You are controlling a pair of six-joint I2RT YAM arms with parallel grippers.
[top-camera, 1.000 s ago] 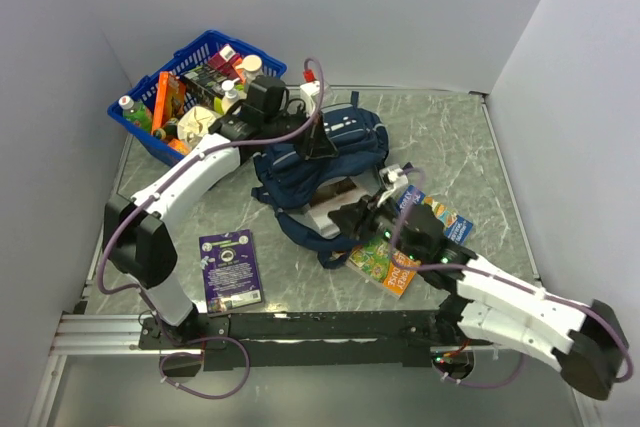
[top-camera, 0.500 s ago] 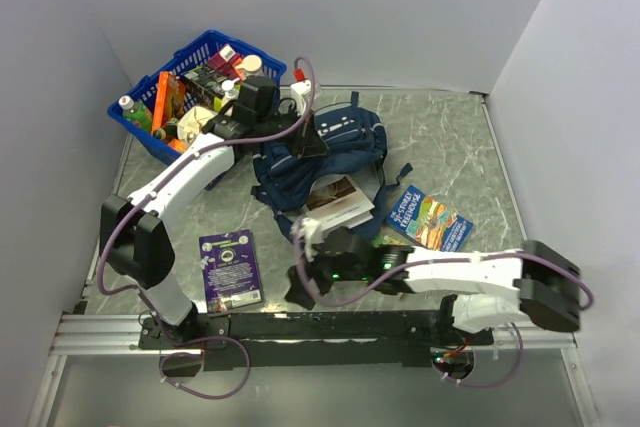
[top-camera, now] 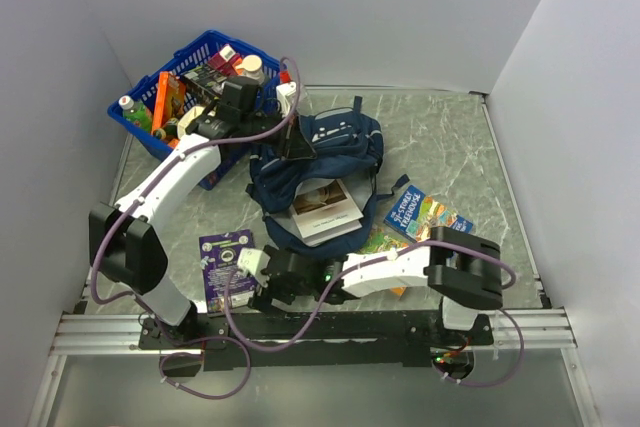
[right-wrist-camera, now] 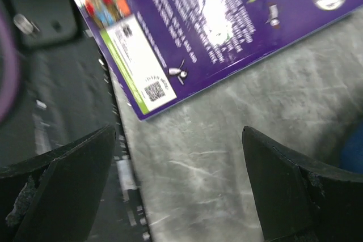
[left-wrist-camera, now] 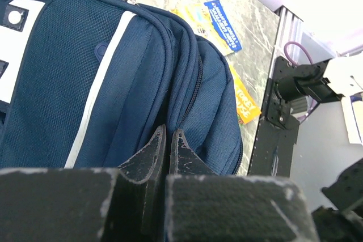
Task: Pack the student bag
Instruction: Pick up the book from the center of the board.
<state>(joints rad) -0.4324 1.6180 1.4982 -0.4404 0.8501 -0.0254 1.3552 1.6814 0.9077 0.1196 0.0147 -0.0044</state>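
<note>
The purple book should be grabbed next by its barcode corner [right-wrist-camera: 145, 92] with my right gripper. The book's far end will then be free to enter the bag's opening.
The student bag [top-camera: 330, 152] is a navy backpack lying in the middle of the table, its opening toward me. A white-covered book [top-camera: 325, 209] sticks out of the opening. My left gripper [top-camera: 297, 145] is shut on the bag's zip edge near its top; in the left wrist view the gripper [left-wrist-camera: 169, 135] pinches the navy fabric [left-wrist-camera: 113, 72]. My right gripper [top-camera: 258, 285] is open and empty, low over the table just right of a purple book [top-camera: 228, 267]. In the right wrist view the gripper [right-wrist-camera: 178, 151] hovers below that book's corner [right-wrist-camera: 198, 21].
A blue plastic basket [top-camera: 150, 137] full of items stands at the back left. Two colourful books [top-camera: 425, 217] [top-camera: 385, 247] lie right of the bag. The black front rail [top-camera: 330, 327] runs along the near edge, close to my right gripper.
My right arm has left the book in the bag's opening and swept left along the front to beside the purple book. My left gripper has shifted slightly left, still holding the bag.
</note>
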